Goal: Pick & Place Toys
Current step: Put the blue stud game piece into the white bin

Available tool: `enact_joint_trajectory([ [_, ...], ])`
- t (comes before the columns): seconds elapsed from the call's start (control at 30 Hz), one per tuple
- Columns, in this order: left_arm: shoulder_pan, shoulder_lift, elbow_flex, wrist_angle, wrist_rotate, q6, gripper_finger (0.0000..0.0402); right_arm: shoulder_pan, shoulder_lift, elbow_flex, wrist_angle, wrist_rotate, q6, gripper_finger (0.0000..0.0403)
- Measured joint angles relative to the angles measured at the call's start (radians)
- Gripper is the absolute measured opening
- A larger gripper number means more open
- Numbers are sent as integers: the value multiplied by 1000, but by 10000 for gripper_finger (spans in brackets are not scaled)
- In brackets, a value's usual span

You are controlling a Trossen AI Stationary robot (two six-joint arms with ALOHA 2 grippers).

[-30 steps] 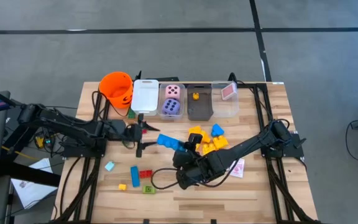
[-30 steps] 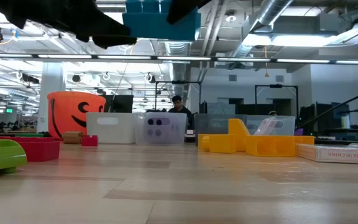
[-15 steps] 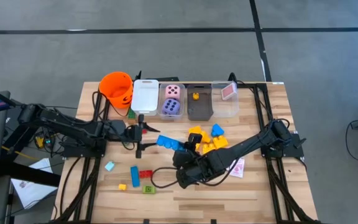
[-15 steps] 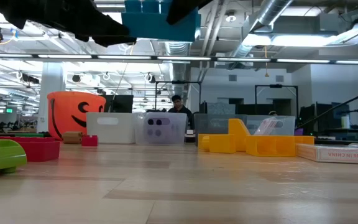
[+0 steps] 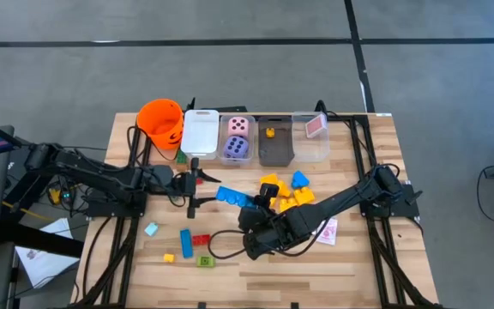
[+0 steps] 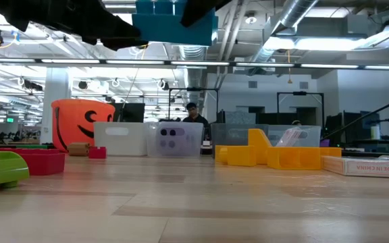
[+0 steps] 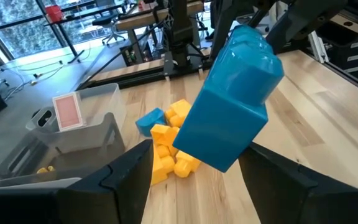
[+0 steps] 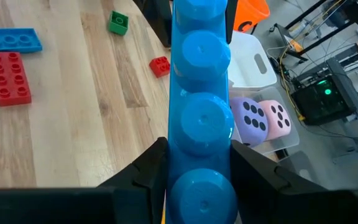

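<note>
I need to place the long blue block in the white bin [image 5: 201,134], so next I should grab the block by its loose end [image 5: 222,194] with my left gripper.
A long blue block [image 5: 234,196] hangs in the air over the middle of the table, high up in the low view [image 6: 174,23]. My right gripper [image 5: 262,204] is shut on the block's end nearer the table's right edge. My left gripper [image 5: 204,190] is open. Its fingers stand on either side of the block's other end [image 7: 229,99]; I cannot tell whether they touch it. A pink and a purple die [image 5: 237,137] lie in a clear bin. A card [image 5: 315,127] stands in another bin. My right gripper pinches the blue block's two long sides [image 8: 176,158] between its two fingers, at the end nearer the table's right edge. The fingers lie along the block, coming about level from the table's right. The block is lifted clear of the table, studs toward my wrist camera.
An orange bucket [image 5: 161,120], a white bin [image 5: 201,130], a grey bin [image 5: 274,146] and clear bins line the far edge. Yellow blocks [image 5: 288,196] lie under the right arm. Red, blue, green and yellow blocks [image 5: 194,243] lie near left. Cards [image 5: 327,232] lie near right.
</note>
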Motion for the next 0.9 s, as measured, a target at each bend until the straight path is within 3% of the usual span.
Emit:
enact_joint_trajectory([
  [0.73,0,0,0,35,-8,0,225,-1,0,0,-4,9,4,136],
  [0.9,0,0,0,79,66,-1,225,-13,0,0,3,-9,7,136],
])
